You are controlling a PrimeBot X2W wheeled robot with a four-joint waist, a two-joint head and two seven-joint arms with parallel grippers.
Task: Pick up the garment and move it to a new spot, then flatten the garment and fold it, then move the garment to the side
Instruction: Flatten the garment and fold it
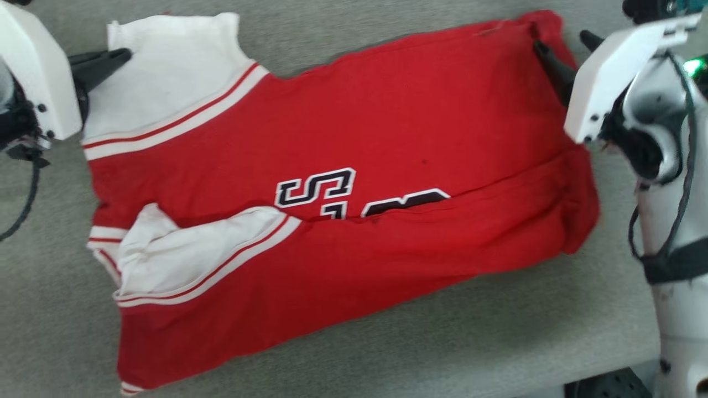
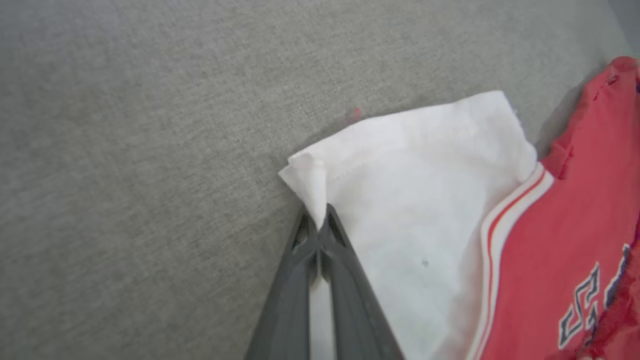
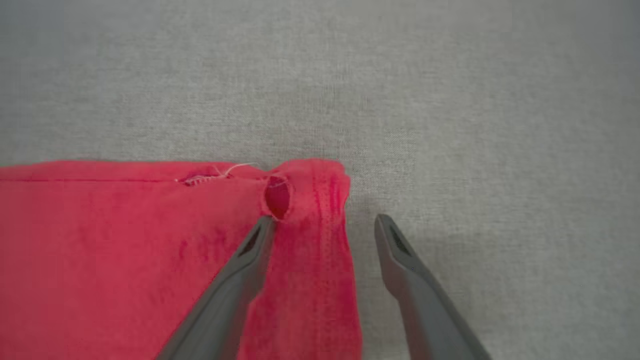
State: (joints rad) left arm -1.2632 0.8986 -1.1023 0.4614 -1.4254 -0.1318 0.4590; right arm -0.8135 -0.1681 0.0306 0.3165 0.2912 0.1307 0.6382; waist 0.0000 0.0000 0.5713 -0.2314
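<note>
Next, my right gripper grabs the jersey by its bunched red hem (image 1: pixel 551 30), to fold the jersey's far side (image 1: pixel 169 76) back toward my base together with my left gripper.
The garment (image 1: pixel 387 121), a red jersey with white striped sleeves and black lettering, lies spread across the grey table with its lower part folded up over the lettering. My left gripper (image 1: pixel 124 54) is at the upper left, on the edge of the white sleeve (image 2: pixel 425 200). In the left wrist view that gripper (image 2: pixel 318 222) is shut, pinching the sleeve's curled corner. At the jersey's far right corner, my right gripper (image 1: pixel 560 40) stands open. The right wrist view shows it (image 3: pixel 325 220) straddling the red hem corner (image 3: pixel 310 190), one finger over the cloth and the other over bare table.
Grey cloth covers the table (image 1: pixel 442 342), whose front edge runs across the lower right (image 1: pixel 608 373). My pale right forearm (image 1: pixel 680 276) with a black cable stands along the right side. A loose black cable (image 1: pixel 25 204) hangs at the left.
</note>
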